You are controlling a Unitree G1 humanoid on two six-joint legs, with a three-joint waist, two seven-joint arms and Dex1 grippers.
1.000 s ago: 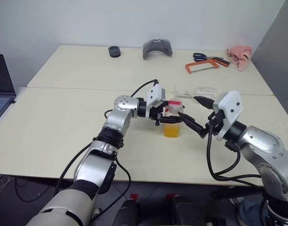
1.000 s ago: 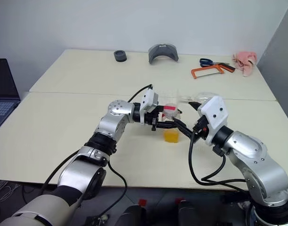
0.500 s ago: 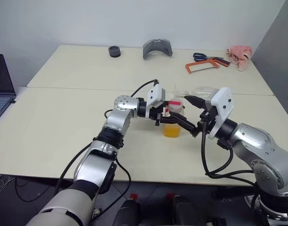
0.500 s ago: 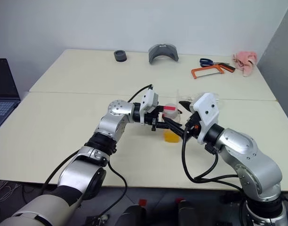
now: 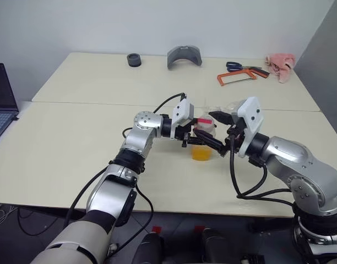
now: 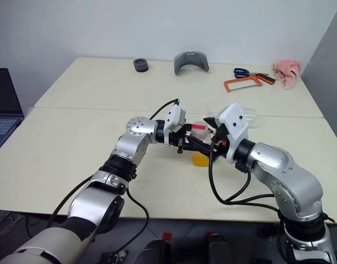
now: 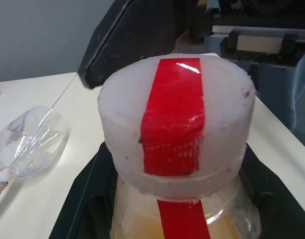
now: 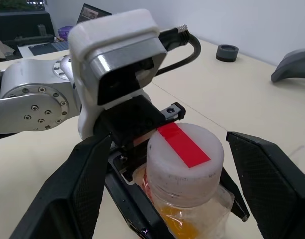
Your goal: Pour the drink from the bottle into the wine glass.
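Observation:
My right gripper should close on the white cap, because its fingers are on both sides of the cap above the bottle's neck. It would hold the cap if it closed now.
The bottle [image 5: 202,140], clear plastic with a white cap [image 8: 185,149] crossed by a red strip, stands upright near the table's middle. The orange drink [image 5: 201,153] fills its lower part. My left gripper [image 5: 204,138] reaches in from the left and is shut on the bottle just under the cap; its black fingers [image 7: 87,199] flank the neck. My right gripper [image 5: 215,131] comes from the right and is open, its fingers [image 8: 269,184] standing on either side of the cap without touching it. The wine glass [image 7: 30,139] lies on its side on the table behind the bottle.
At the back of the table are an orange hacksaw [image 5: 237,77], scissors [image 5: 234,66], a pink cloth [image 5: 281,59], a grey curved piece [image 5: 184,56] and a small black ring [image 5: 134,59]. A laptop [image 5: 2,99] sits at the far left.
My right gripper has moved left and a little forward, from beside the bottle to straddling its cap, still open. The left gripper and the bottle have stayed put.

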